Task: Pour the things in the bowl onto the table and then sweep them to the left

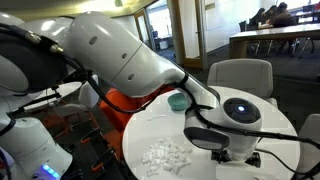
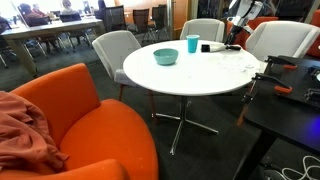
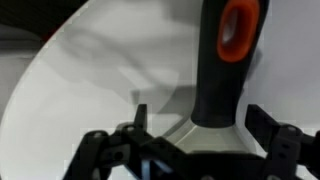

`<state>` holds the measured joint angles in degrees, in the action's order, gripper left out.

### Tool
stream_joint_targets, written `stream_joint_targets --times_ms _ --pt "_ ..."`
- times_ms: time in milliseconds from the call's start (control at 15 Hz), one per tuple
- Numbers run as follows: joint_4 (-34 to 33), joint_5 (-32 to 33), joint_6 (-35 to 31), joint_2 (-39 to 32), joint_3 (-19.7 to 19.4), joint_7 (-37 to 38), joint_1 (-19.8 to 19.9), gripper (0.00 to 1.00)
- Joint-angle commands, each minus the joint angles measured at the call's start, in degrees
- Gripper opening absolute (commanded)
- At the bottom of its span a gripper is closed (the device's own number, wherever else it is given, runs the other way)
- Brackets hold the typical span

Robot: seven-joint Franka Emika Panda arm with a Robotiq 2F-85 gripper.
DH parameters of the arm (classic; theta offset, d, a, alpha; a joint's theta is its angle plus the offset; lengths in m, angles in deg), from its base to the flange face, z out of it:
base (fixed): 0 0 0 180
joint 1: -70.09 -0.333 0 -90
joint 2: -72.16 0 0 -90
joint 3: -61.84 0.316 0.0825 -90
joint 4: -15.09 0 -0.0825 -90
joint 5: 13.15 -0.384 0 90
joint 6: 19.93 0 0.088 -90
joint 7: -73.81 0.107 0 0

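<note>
My gripper grabs the black tool handle by its sides near the pale head next. That leaves the head free to sweep the white pieces.
A teal bowl (image 1: 177,101) stands upright on the round white table (image 1: 140,135); it also shows in an exterior view (image 2: 166,56). A heap of small white pieces (image 1: 165,155) lies on the table. My gripper (image 1: 232,150) hangs low over the table's edge, away from the bowl, and shows small at the far side in an exterior view (image 2: 233,40). In the wrist view my gripper (image 3: 200,115) is open. A black tool handle with an orange-rimmed hole (image 3: 222,70) stands between the fingers, nearer the right finger, with a gap at the left finger.
A teal cup (image 2: 192,43) stands beside the bowl. Grey chairs (image 2: 115,50) ring the table and an orange armchair (image 2: 90,120) sits in front. A dark desk (image 2: 290,110) stands close to the table's side.
</note>
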<state>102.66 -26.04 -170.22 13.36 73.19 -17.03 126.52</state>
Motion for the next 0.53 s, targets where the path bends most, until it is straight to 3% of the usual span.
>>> stream_joint_targets --times_ms 0,133,333,467 --pt "-1.41 -0.51 0.60 -1.00 0.65 -0.34 0.69 0.90" --pt "-1.35 -0.44 0.50 -1.14 0.71 -0.40 0.76 0.69" --pt "-1.60 -0.45 0.26 -1.39 0.92 -0.47 0.73 0.64" --pt "-1.62 -0.52 0.32 -1.62 1.27 -0.68 0.74 0.71"
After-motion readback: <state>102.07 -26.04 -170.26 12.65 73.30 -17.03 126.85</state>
